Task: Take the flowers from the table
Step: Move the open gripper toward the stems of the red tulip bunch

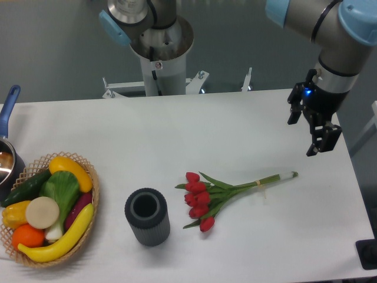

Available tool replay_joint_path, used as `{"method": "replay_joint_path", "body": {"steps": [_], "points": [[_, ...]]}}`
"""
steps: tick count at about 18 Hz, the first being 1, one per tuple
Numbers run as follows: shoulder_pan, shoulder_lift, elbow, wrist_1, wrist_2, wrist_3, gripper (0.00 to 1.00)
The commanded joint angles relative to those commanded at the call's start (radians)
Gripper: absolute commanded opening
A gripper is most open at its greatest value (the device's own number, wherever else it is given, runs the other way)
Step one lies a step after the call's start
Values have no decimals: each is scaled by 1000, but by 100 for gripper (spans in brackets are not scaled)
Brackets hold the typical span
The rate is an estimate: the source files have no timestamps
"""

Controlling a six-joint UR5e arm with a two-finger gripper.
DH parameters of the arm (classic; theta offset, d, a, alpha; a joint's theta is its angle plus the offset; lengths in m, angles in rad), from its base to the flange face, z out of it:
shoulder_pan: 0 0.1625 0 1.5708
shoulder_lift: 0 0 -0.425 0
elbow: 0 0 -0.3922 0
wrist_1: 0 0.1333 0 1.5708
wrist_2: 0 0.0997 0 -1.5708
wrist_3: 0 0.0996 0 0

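I need to bring my gripper to the flowers and grab them by their tied stems, so their red heads stay free for lifting off the table.
The flowers, red tulips with green leaves and long tied stems, lie flat on the white table, heads toward the lower left and pale stem ends toward the right. My gripper hangs above the table's right side, up and to the right of the stem ends, well apart from them. Its two black fingers stand apart with nothing between them.
A dark ribbed cylindrical vase stands upright just left of the tulip heads. A wicker basket of fruit and vegetables sits at the left edge, with a blue-handled pot behind it. The robot base rises behind the table.
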Motion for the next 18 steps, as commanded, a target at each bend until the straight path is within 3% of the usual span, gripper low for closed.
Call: {"method": "replay_joint_path", "body": {"steps": [5, 8, 10, 14, 18], "points": [[-9, -2, -17, 2, 2, -89, 100], [-12, -3, -58, 12, 0, -115, 100], [-17, -3, -102, 55, 3, -156, 100], [-34, -6, -189, 198, 2, -186, 100], [-57, -38, -198, 203, 9, -210, 100]]}}
